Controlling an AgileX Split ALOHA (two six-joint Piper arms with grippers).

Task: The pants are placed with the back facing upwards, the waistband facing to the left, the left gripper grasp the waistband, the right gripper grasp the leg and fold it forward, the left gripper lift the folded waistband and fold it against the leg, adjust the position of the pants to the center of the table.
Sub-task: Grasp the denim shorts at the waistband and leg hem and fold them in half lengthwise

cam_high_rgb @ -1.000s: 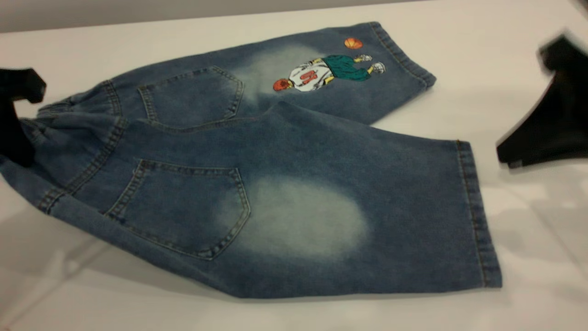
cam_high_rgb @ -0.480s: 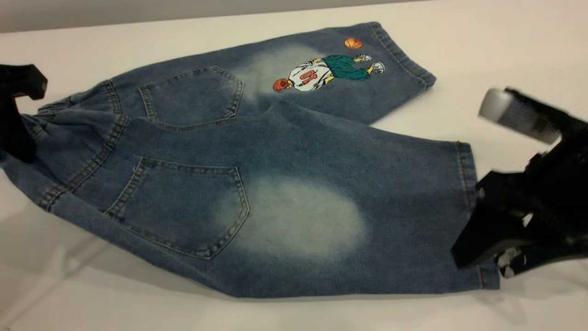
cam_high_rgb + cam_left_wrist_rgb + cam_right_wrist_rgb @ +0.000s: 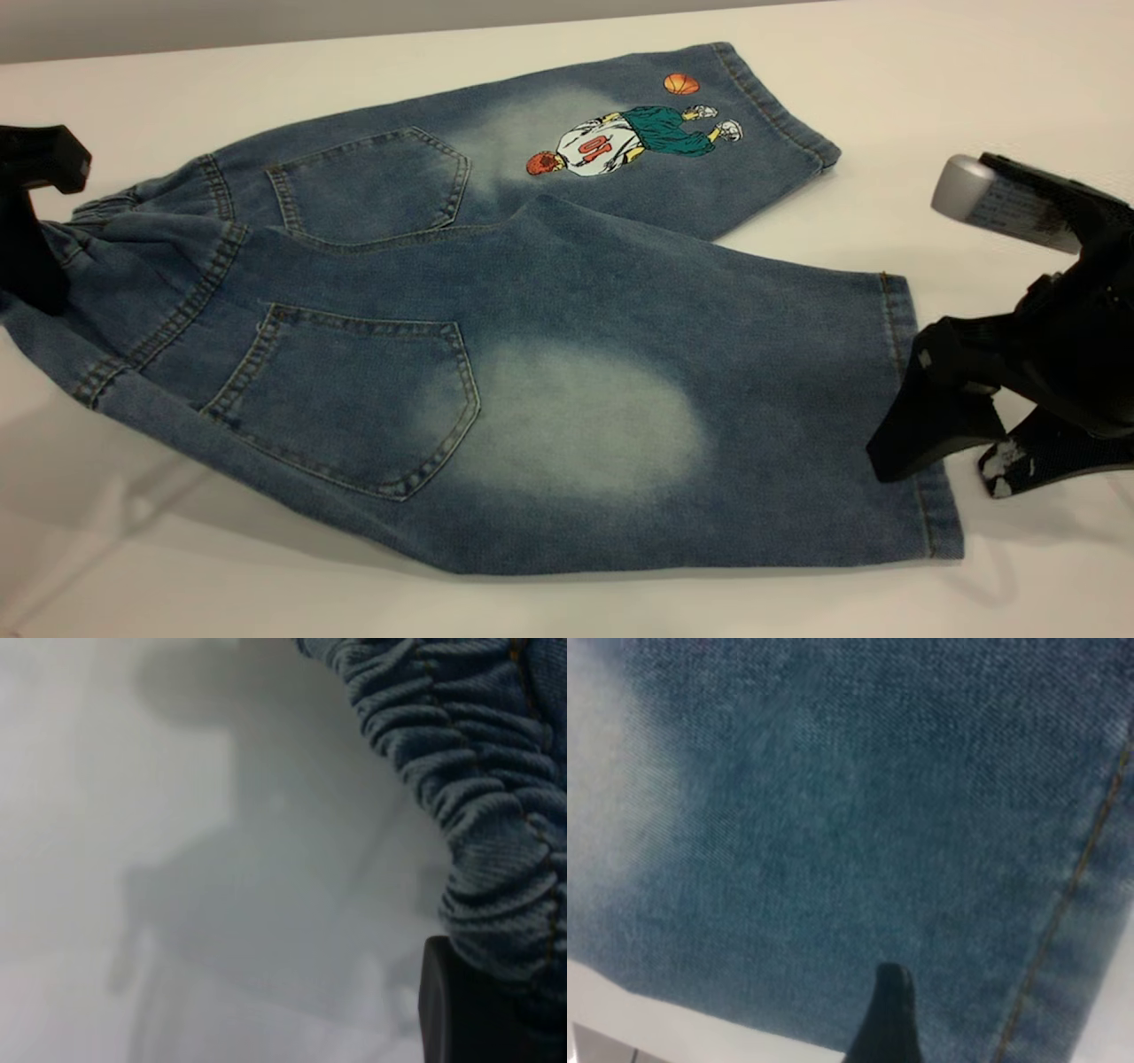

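The plain leg should be folded forward over the printed leg (image 3: 627, 138), so my right gripper will next grab the plain leg by its hem.
The blue denim pants (image 3: 496, 292) lie back up on the white table (image 3: 957, 80), waistband to the left. My left gripper (image 3: 31, 257) is at the far left, shut on the ruched waistband (image 3: 97, 221), which hangs slightly raised. In the left wrist view one black finger (image 3: 456, 1010) presses against the waistband (image 3: 478, 788). My right gripper (image 3: 948, 465) stands open at the hem (image 3: 908, 354) of the near plain leg (image 3: 709, 381). One fingertip is over the denim, the other is on the table past the hem. The right wrist view shows one finger (image 3: 888, 1014) above the leg (image 3: 833, 815).
The far leg with the basketball-player print (image 3: 633, 137) lies spread toward the back right. Bare tabletop surrounds the pants in front, behind and to the right. The table's far edge (image 3: 266, 40) runs along the back.
My right gripper has come down and leftward from the right edge to the near leg's hem. The left gripper and the pants have barely moved.
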